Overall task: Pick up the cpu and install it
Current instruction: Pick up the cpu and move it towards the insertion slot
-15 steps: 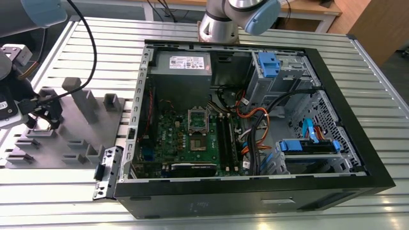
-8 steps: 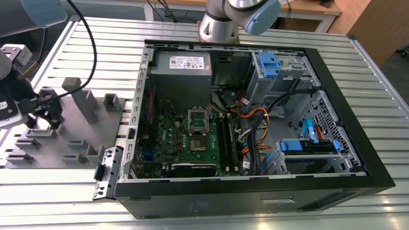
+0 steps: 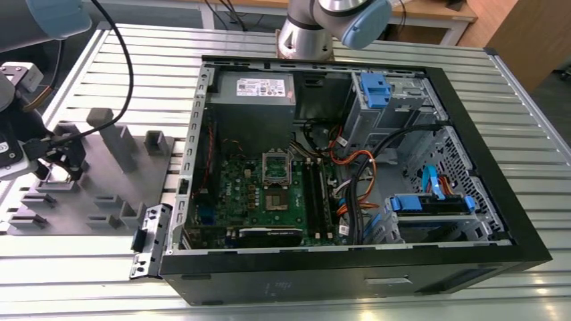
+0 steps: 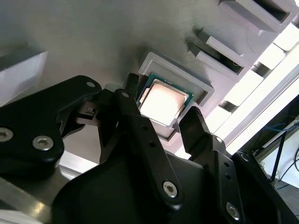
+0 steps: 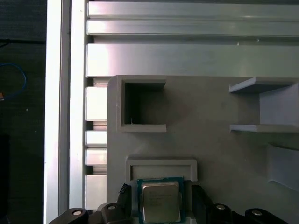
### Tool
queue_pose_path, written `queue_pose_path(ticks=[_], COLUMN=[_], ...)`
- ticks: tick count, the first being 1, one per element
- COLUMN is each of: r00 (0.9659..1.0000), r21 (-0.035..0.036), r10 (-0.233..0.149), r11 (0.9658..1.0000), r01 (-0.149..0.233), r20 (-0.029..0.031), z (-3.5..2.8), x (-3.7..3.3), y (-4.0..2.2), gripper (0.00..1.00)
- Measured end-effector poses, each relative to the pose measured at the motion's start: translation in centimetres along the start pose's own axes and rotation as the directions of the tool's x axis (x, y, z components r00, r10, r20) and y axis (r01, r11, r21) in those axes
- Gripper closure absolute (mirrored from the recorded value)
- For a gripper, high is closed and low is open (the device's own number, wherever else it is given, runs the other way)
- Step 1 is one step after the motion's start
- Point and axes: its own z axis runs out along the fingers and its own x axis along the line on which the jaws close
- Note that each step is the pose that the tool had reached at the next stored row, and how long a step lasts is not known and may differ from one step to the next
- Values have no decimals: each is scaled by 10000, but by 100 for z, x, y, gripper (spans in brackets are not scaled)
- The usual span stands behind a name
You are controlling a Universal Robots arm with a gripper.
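The holder's raised side stands close along one edge of the cpu (image 5: 160,200). So next, my gripper grabs the cpu by its two open side edges.
The cpu (image 4: 163,100), a small square chip with a dull silver top and green rim, lies flat in a shallow grey holder (image 4: 198,81) on the grey fixture plate (image 3: 98,194). My gripper (image 4: 161,102) hangs right over it, open, with one black finger (image 4: 132,91) on each side of the chip and a small gap at each edge. In the first wrist view the cpu (image 5: 160,200) sits between the two fingertips (image 5: 124,190) of the gripper (image 5: 159,192). In the exterior view the gripper (image 3: 55,164) is at the far left, well away from the silver socket frame (image 3: 275,168) on the green board (image 3: 259,200).
An open black computer case (image 3: 499,247) takes up the middle and right of the exterior view, with cables, drive bays and a power supply (image 3: 253,87) inside. Grey plastic blocks (image 3: 116,137) stand up from the fixture plate beside the gripper. A second arm's base (image 3: 308,33) stands behind the case.
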Motion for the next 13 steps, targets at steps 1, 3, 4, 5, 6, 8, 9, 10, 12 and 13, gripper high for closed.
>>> queue_pose_path(ticks=[1,3,4,5,6,8,9,10,12,13], r00=[10000,10000,10000,10000,10000,9999,9999,9999,9999,9999], r21=[1,1,1,1,-1,0,0,0,0,0], r10=[0,0,0,1,1,3,3,3,3,3], r11=[10000,10000,10000,10000,10000,10000,10000,10000,10000,10000], r01=[0,0,0,-1,-1,-3,-3,-3,-3,-3], r20=[-1,-2,-2,-11,-54,-102,-105,-107,-112,-114], z=[0,0,0,1,2,1,1,1,1,1], x=[0,0,0,0,-1,0,0,0,0,0], y=[0,0,0,0,0,0,0,0,0,0], gripper=[38,38,38,38,38,38,38,38,38,38])
